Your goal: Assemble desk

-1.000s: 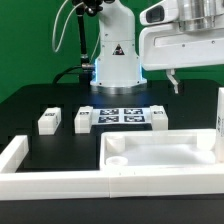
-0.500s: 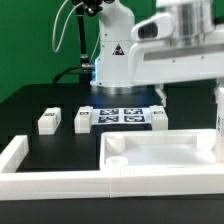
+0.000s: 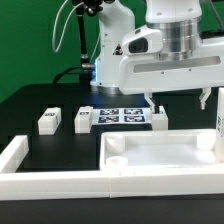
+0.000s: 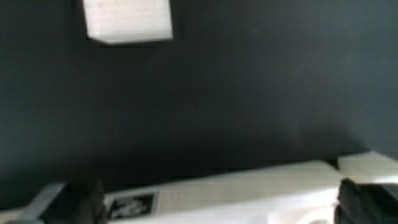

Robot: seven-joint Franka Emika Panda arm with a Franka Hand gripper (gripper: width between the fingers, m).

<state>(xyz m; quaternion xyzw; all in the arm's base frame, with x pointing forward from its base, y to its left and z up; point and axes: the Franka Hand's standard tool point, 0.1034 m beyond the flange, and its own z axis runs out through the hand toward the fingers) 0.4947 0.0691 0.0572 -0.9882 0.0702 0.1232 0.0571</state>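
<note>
I should next use my gripper to grip the tagged leg by its plain square end (image 3: 160, 122), so that I can assemble the desk on the white tabletop panel (image 3: 165, 152).
The white tabletop panel (image 3: 165, 152) lies flat at the front, rim up, with a round hole at its near corner. Two short white tagged legs (image 3: 47, 121) (image 3: 82, 120) lie at the exterior view's left. A third leg (image 3: 158, 117) lies beside the marker board, and a fourth (image 3: 219, 112) stands at the right edge. My gripper (image 3: 177, 100) hangs open above the back of the panel, holding nothing. In the wrist view the white panel's tagged back edge (image 4: 231, 190) lies below, across the span between my gripper's (image 4: 214, 205) dark fingers (image 4: 50, 200). Another white leg (image 4: 128, 20) shows farther off.
The marker board (image 3: 120, 115) lies flat in front of the robot base (image 3: 112, 60). A long low white border wall (image 3: 50, 182) runs along the front and turns back at the exterior view's left. The table is black.
My gripper has moved from the exterior view's right edge toward the left, and now hangs over the back of the panel near the third leg. The parts have not moved.
</note>
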